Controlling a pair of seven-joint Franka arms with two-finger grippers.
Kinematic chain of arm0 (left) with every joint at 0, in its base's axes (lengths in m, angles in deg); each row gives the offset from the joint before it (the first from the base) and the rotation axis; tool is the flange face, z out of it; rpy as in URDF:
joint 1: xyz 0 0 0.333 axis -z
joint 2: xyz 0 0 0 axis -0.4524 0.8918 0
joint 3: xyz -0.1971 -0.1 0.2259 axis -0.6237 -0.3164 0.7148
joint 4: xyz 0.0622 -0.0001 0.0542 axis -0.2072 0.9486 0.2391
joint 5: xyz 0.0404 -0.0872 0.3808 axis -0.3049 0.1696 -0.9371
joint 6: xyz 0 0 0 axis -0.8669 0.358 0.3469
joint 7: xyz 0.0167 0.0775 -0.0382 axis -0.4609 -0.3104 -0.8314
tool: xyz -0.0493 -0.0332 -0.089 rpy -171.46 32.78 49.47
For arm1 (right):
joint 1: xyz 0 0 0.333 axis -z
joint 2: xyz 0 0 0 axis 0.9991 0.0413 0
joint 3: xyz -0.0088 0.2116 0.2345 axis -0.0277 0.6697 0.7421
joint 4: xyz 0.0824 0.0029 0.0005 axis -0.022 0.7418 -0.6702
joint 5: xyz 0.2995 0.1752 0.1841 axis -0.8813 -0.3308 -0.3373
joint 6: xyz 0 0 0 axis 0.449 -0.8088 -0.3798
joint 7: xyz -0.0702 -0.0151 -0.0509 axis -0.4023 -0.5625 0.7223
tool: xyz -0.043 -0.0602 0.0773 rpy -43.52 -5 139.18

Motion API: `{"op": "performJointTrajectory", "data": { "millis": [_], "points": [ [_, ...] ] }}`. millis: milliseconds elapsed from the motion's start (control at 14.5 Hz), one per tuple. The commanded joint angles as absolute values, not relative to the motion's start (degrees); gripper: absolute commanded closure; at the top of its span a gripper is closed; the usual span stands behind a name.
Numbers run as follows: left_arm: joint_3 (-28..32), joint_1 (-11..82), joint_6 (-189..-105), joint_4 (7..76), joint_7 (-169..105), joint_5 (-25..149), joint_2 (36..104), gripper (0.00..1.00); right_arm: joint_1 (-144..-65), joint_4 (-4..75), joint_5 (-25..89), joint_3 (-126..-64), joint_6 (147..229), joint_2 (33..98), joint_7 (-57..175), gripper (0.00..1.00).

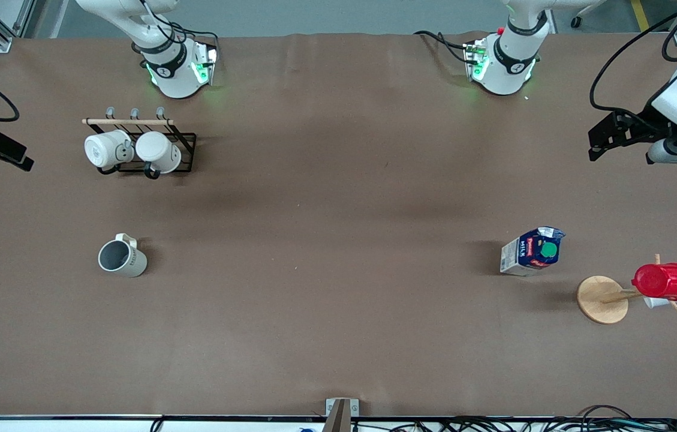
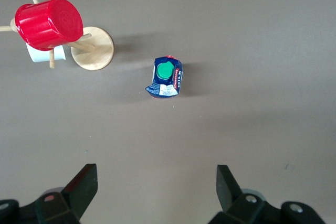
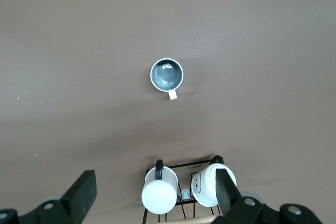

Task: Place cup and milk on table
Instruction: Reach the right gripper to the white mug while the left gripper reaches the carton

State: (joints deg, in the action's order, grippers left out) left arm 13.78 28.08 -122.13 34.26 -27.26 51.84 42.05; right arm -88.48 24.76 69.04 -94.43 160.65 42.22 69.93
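Note:
My left gripper grabs the carton by its blue upper body (image 1: 532, 249) below the green cap next, to place it on the tabletop beside the cup (image 1: 123, 255).
The cream-beige cup (image 1: 122, 258) stands upright on the brown table (image 1: 338, 198) toward the right arm's end; it also shows in the right wrist view (image 3: 167, 74), grey inside. The blue and white milk carton (image 1: 532, 251) with a green cap stands upright toward the left arm's end, also in the left wrist view (image 2: 165, 77). My left gripper (image 1: 601, 141) is open and empty, high over the table at that end, with open jaws in its wrist view (image 2: 157, 187). My right gripper (image 1: 11, 157) is open and empty, high over the right arm's end (image 3: 155, 184).
A black wire rack (image 1: 185, 153) with two white mugs (image 1: 107, 149) stands farther from the front camera than the cup. A wooden mug tree (image 1: 602, 299) carrying a red ribbed cup (image 1: 665, 281) stands beside the milk. A small bracket (image 1: 341, 413) sits at the table's near edge.

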Motion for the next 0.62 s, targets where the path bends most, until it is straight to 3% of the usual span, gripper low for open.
{"op": "performJointTrajectory", "data": {
  "millis": [0, 552],
  "points": [
    [13.58, 27.95, -121.29, 33.46, -27.05, 51.66, 42.26, 0.0, -87.81, 23.45, 68.04, -93.81, 160.62, 40.94, 69.12, 0.0],
    [13.75, 26.9, -125.93, 33.9, -26.96, 51.66, 48.67, 0.0, -88.25, 24.11, 67.95, -93.89, 159.82, 41.03, 66.4, 0.0]
  ]
}}
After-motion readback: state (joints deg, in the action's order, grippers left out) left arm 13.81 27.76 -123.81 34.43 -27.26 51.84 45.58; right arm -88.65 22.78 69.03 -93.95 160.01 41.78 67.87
